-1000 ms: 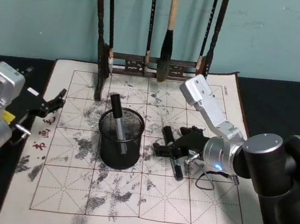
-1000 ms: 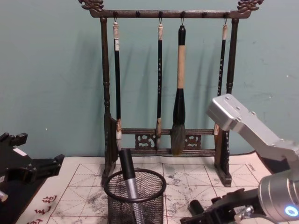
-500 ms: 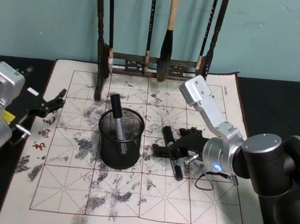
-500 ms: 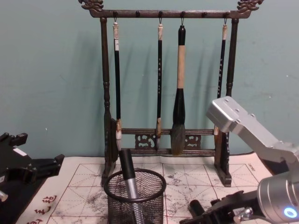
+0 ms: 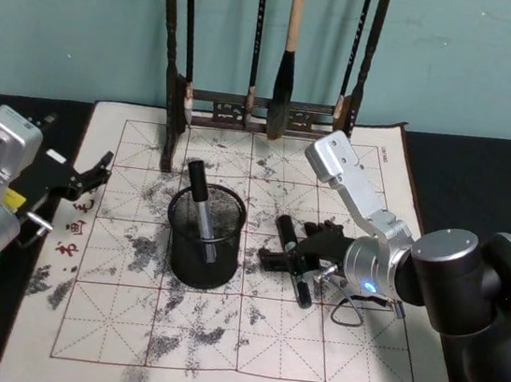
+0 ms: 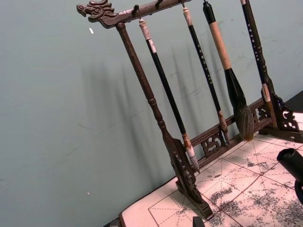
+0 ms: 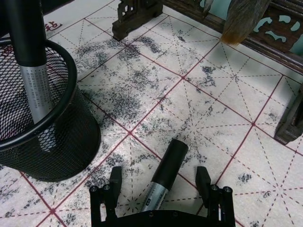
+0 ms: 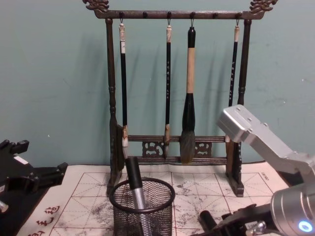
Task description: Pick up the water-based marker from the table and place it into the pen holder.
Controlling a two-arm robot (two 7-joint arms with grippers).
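I should next hold the marker with my right gripper by its cap's barrel-side end [image 7: 162, 182], so the marker's body end stays free to go into the mesh cup [image 7: 57, 127].
A black-capped water-based marker [image 5: 286, 230] lies on the practice mat just right of the pen holder [image 5: 202, 252], a black mesh cup. Another marker [image 5: 199, 204] stands tilted inside the cup. My right gripper [image 5: 293, 248] is low over the lying marker and open. In the right wrist view the marker [image 7: 164, 176] runs between the two fingers [image 7: 115, 179] with a gap on each side. The pen holder's rim [image 7: 71, 82] is close beside it. My left gripper [image 5: 87, 178] hangs open at the mat's left edge, away from both.
A tall dark wooden brush rack [image 5: 261, 112] with several hanging brushes [image 8: 188, 98] stands at the back of the mat [image 5: 217, 337]. Black tablecloth [image 5: 484, 174] surrounds the mat. The mat's front strip is bare of objects.
My right gripper has sunk a little lower around the lying marker. The marker, pen holder and left arm have not moved.
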